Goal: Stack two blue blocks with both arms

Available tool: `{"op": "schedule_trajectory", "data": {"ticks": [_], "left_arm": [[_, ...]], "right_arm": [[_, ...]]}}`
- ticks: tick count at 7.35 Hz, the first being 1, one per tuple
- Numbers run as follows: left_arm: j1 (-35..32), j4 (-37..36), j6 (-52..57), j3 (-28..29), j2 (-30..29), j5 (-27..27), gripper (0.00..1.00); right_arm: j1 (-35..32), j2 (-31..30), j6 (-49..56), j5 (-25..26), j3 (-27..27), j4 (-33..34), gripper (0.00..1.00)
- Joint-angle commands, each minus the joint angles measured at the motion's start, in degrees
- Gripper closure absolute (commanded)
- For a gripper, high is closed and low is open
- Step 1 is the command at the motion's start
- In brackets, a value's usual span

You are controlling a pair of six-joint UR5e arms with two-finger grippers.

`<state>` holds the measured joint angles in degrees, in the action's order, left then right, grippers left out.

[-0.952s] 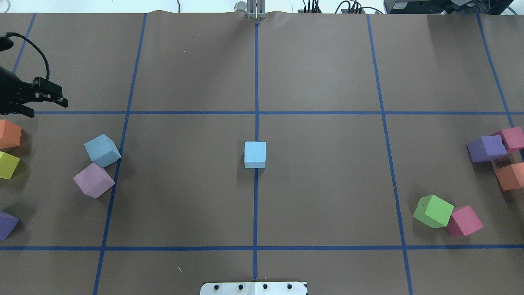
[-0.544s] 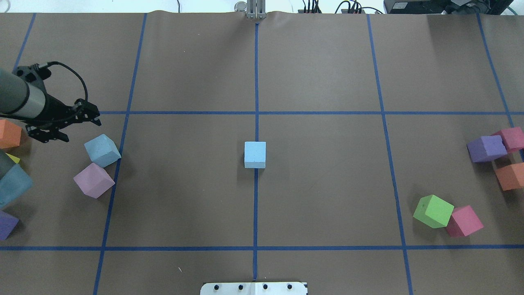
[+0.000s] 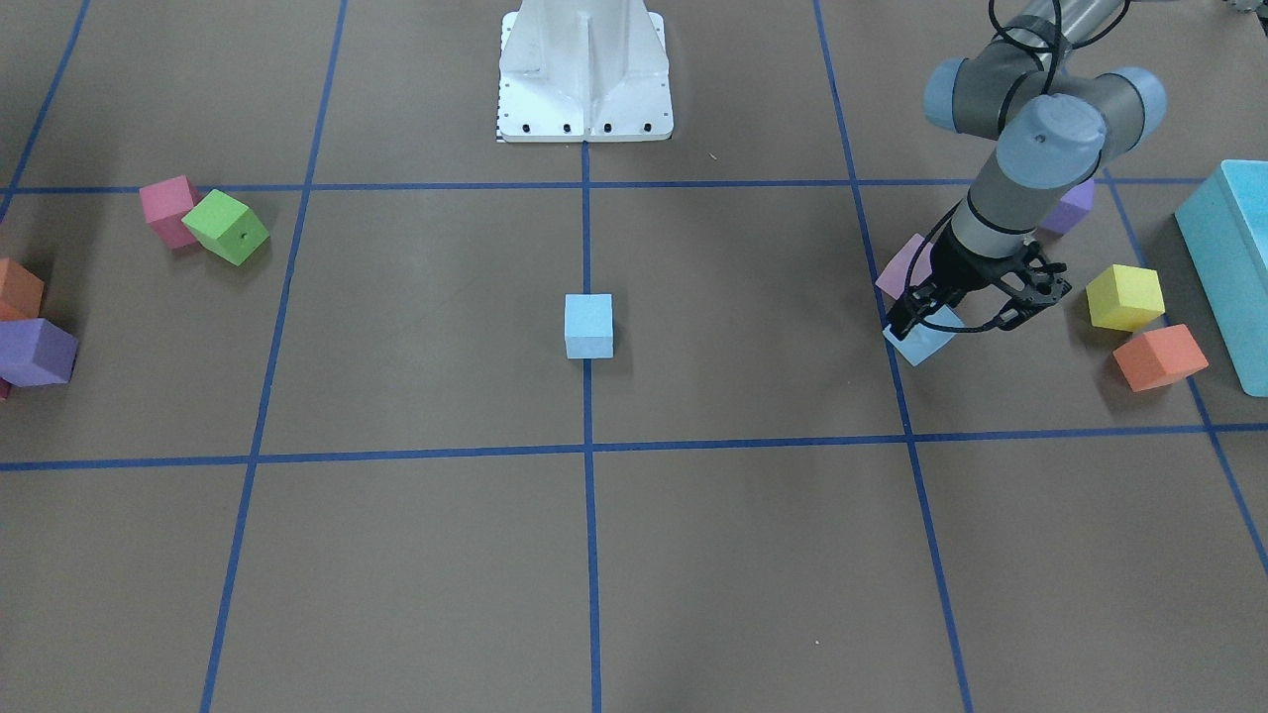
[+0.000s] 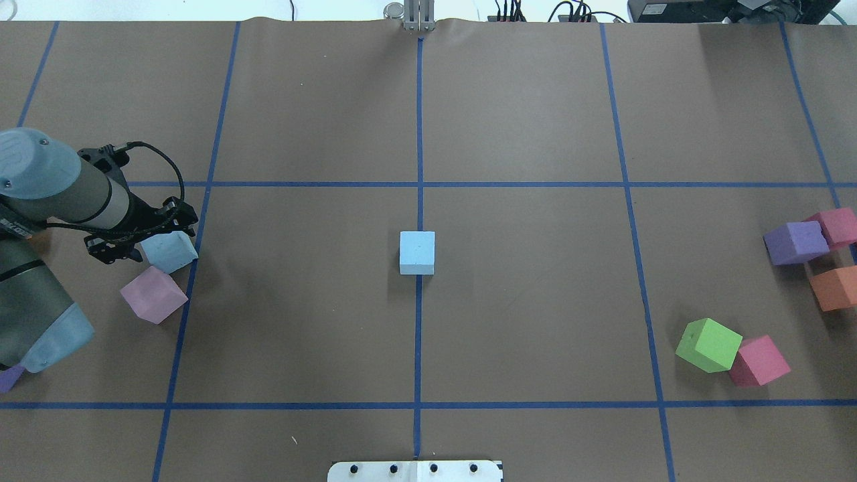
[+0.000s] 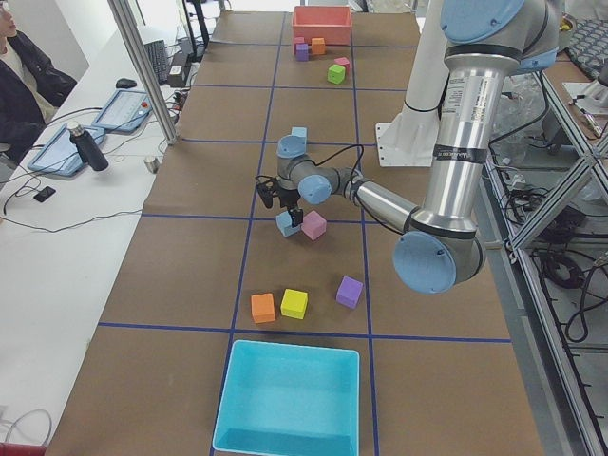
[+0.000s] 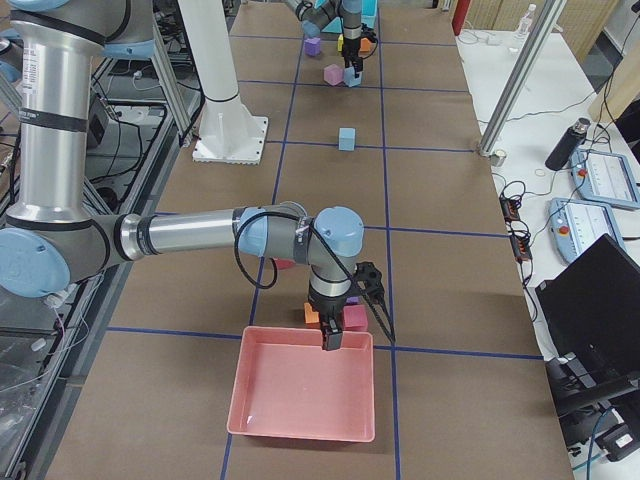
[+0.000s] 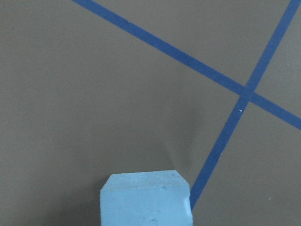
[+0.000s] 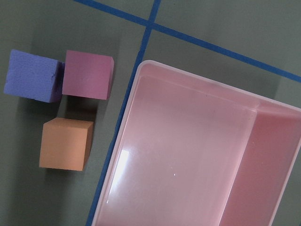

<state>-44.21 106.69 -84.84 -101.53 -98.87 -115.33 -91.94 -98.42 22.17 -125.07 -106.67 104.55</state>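
The left gripper grabs the second blue block by its opposite sides next, to stack it on the other blue block (image 3: 588,326).
One light blue block (image 4: 417,252) sits at the table's centre on the blue tape line, also in the front view (image 3: 588,325). The second blue block (image 4: 171,252) lies at the left, tilted to the grid, next to a pink cube (image 4: 154,294). My left gripper (image 4: 148,235) is open and hangs just over this block (image 3: 921,344), its fingers spread either side. The left wrist view shows the block (image 7: 146,200) at the bottom edge. My right gripper (image 6: 335,335) hovers over a pink tray (image 6: 300,432); it is open.
Yellow (image 3: 1124,297), orange (image 3: 1159,356) and purple (image 3: 1070,206) cubes and a large teal box (image 3: 1228,267) lie behind the left arm. Green (image 4: 708,345), red-pink (image 4: 760,361), purple (image 4: 795,242), magenta (image 4: 837,226) and orange (image 4: 833,288) cubes sit at the right.
My left arm has swung in from the table's left edge towards the near side and now covers part of the left blue block. The blocks have not moved.
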Motion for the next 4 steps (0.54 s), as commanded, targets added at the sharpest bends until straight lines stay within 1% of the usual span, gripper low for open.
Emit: {"op": "schedule_trajectory", "data": {"ticks": [1,3,4], "left_arm": [[0.2,-1.7,2.1,0.9,-0.3,0.4,0.01],[0.3,-1.2,3.4,4.6,-2.6,0.4,0.01],[0.3,0.3,4.8,6.1,-3.1,0.4,0.01]], "right_arm": [[0.0,0.0,0.0,-0.1,0.1,0.0,0.0],[0.0,0.0,0.0,0.0,0.1,0.0,0.0],[0.0,0.0,0.1,0.0,0.1,0.0,0.0]]}}
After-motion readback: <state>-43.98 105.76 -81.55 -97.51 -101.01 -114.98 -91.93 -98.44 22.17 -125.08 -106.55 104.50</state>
